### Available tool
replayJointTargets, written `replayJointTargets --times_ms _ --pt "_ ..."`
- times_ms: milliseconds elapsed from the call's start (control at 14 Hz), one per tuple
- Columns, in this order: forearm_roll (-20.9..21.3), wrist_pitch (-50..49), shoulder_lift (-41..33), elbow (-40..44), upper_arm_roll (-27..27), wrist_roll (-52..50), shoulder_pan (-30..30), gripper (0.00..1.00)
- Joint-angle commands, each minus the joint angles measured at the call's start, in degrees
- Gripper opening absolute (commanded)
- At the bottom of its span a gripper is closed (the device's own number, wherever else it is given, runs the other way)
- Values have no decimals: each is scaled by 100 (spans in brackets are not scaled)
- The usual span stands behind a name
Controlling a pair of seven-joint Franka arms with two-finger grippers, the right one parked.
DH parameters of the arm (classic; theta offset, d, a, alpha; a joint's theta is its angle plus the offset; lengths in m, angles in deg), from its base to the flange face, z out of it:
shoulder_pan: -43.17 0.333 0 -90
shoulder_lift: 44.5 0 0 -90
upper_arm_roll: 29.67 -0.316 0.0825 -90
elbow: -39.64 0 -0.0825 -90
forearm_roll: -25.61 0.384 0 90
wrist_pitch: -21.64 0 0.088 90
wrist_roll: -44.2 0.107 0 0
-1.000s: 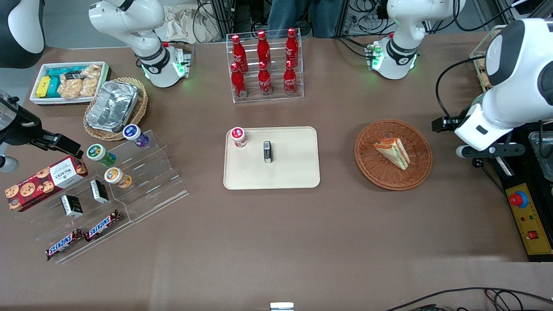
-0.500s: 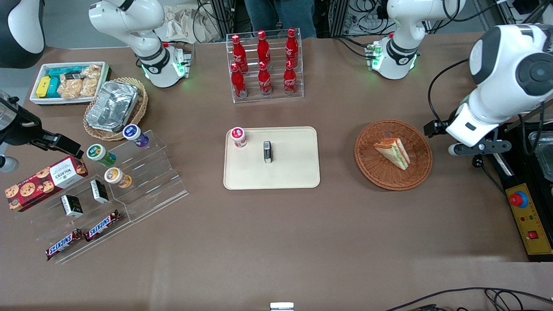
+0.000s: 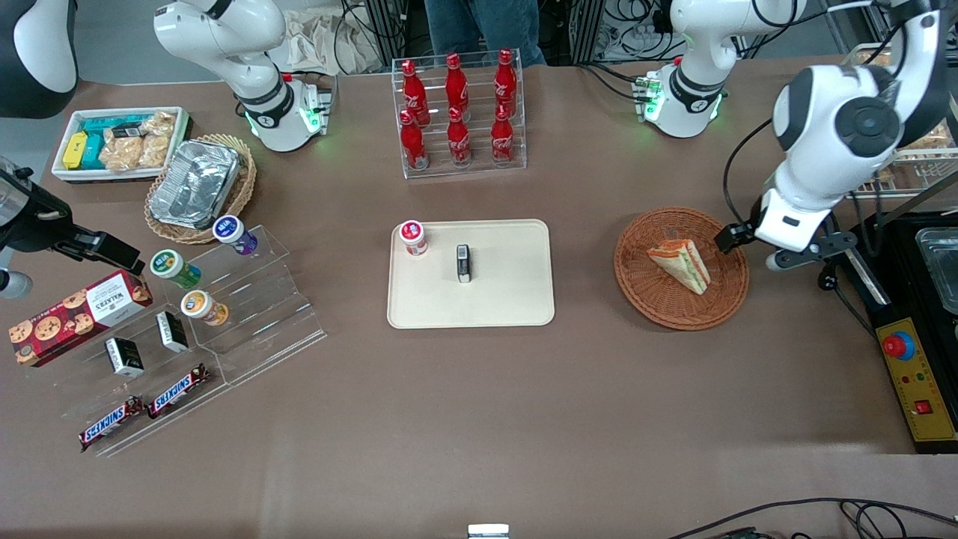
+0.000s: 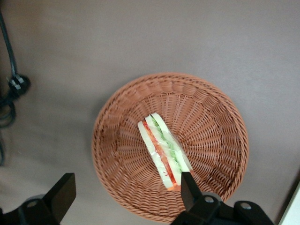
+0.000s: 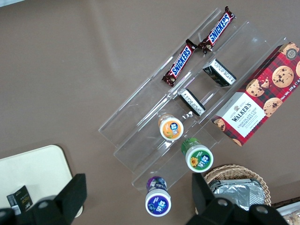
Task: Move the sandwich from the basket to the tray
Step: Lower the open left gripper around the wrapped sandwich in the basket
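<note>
Next, my gripper grabs the sandwich by its narrow end, to put the sandwich on the cream tray.
The sandwich, a pale wedge with red, orange and green layers, lies on its side in the round reddish-brown basket. My gripper hangs open above the basket's rim, on the side toward the working arm's end of the table. The left wrist view looks straight down on the sandwich in the basket. There the gripper has its jaws spread wide with nothing between them. One fingertip shows just over the sandwich's tip. The cream tray lies mid-table beside the basket.
A red-lidded jar and a small black box stand on the tray. A clear rack of red bottles is farther from the camera. A yellow control box lies at the working arm's end; an acrylic stand with snacks lies toward the parked arm's.
The working arm has come down by the basket. Its gripper now hangs over the basket's rim. Sandwich, basket and tray have not moved.
</note>
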Motion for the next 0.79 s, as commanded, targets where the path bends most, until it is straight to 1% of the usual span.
replayJointTargets --times_ms 0,214,500,714 --pt "-67 231 124 -219 41 -967 -172 99" --pt "-67 301 414 -210 49 -1540 -260 99" --pt "-76 801 766 -210 49 -2427 -356 99" --pt "-76 837 846 -227 49 -2622 -374 99"
